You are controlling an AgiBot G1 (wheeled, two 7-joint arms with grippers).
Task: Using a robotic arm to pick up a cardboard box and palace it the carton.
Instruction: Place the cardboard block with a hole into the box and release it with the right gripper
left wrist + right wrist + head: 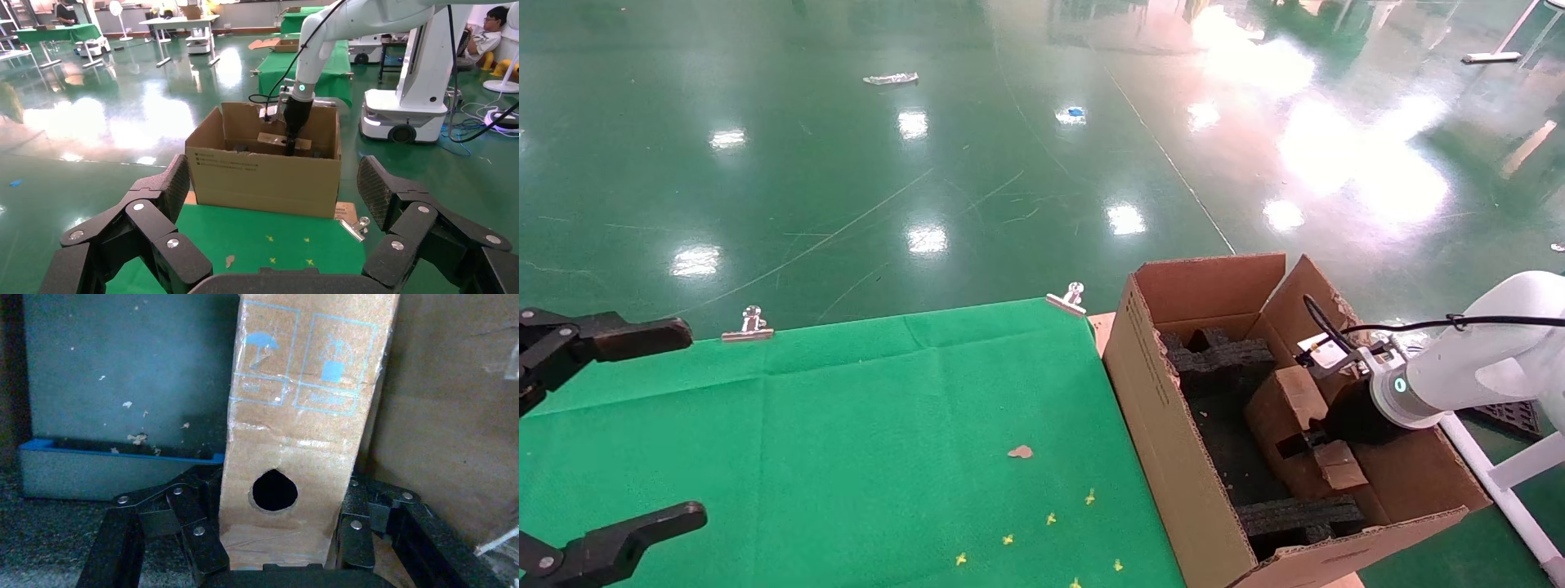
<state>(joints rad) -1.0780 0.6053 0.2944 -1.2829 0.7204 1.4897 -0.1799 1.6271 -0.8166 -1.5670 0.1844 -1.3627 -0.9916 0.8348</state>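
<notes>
The box has its lower edge (1272, 455) at the carton's dark bottom between foam inserts and would stay in the carton (1148, 392), so my right gripper now releases it.
The large brown carton (1148, 392) stands just off the right edge of the green table, its torn flaps open. Inside it, the white robotic arm (1475, 359) reaches down from the right. My right gripper (1316, 437) is shut on the small cardboard box (1283, 404), which sits tilted between the black foam inserts. In the right wrist view the cardboard box (306, 416) fills the gap between the fingers (202, 530), its round hole facing the camera. The left wrist view shows the carton (263, 177) and the cardboard box (269, 140) from across the table. My left gripper (682, 425) is open at the table's left.
Black foam inserts (1226, 355) (1299, 518) line the far and near ends of the carton. Green cloth (887, 425) covers the table, held by at least three metal clips (750, 325) (1068, 300). A brown scrap (1020, 451) and yellow marks (1050, 518) lie on it.
</notes>
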